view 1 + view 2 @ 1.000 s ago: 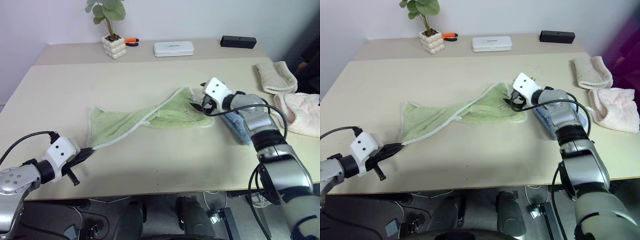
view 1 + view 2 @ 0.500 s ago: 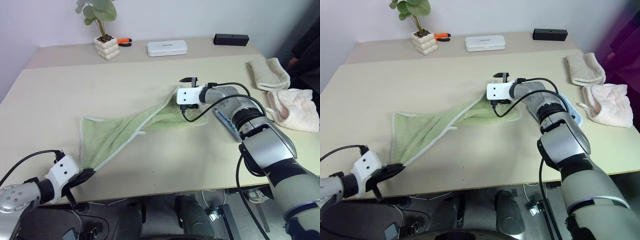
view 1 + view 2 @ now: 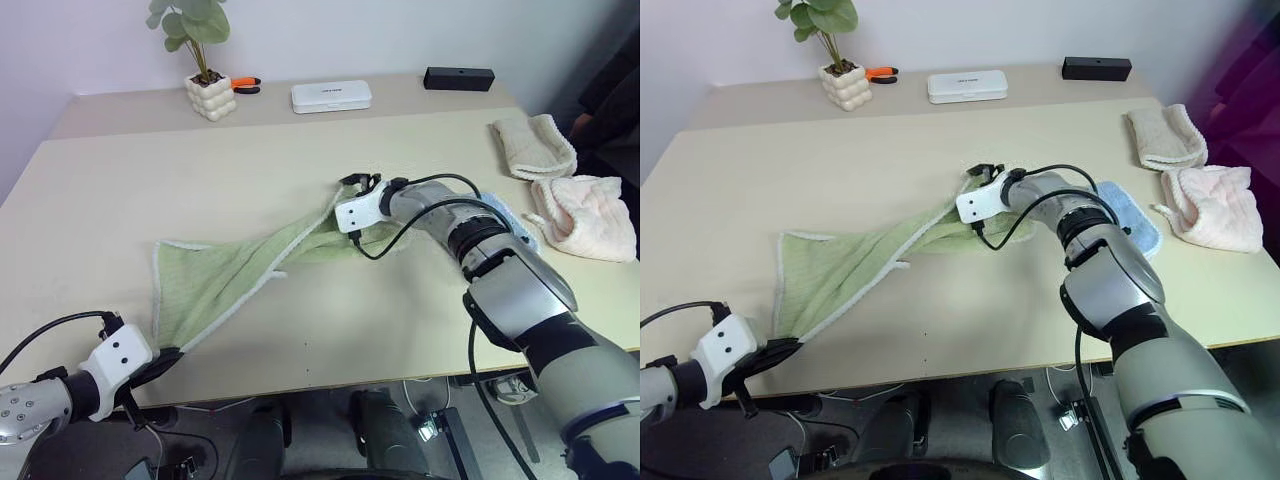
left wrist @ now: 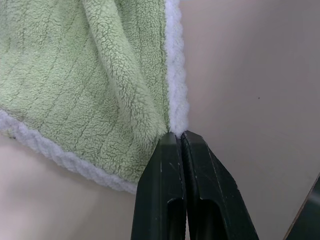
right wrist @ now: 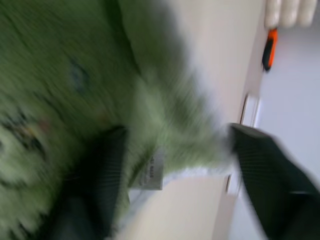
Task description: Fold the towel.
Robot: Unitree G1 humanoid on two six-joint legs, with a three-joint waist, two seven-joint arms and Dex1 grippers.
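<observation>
Next, my right gripper takes hold of the towel by the bunched edge [image 3: 341,198] beside its white label, since the rest lies stretched over the table.
The light green towel [image 3: 230,275] lies stretched slantwise over the table [image 3: 130,170], from the front left edge to the middle. My left gripper [image 3: 165,358] sits at the table's front edge, shut on the towel's near corner; its black fingertips [image 4: 172,142] pinch the white hem. My right gripper [image 3: 358,183] is at the towel's far end in the middle of the table. Its fingers [image 5: 107,170] stand apart, with the bunched towel edge and a small white label between them.
A light blue cloth [image 3: 1130,215] lies just right of the right arm. A cream towel [image 3: 535,145] and a pale pink towel [image 3: 585,215] lie at the right edge. A potted plant [image 3: 207,95], orange-handled pliers [image 3: 245,85], a white box [image 3: 331,96] and a black box [image 3: 458,78] line the back.
My right gripper has moved left along the towel's far end and rolled over. My left gripper has drawn the near corner back to the table's front edge, stretching the towel.
</observation>
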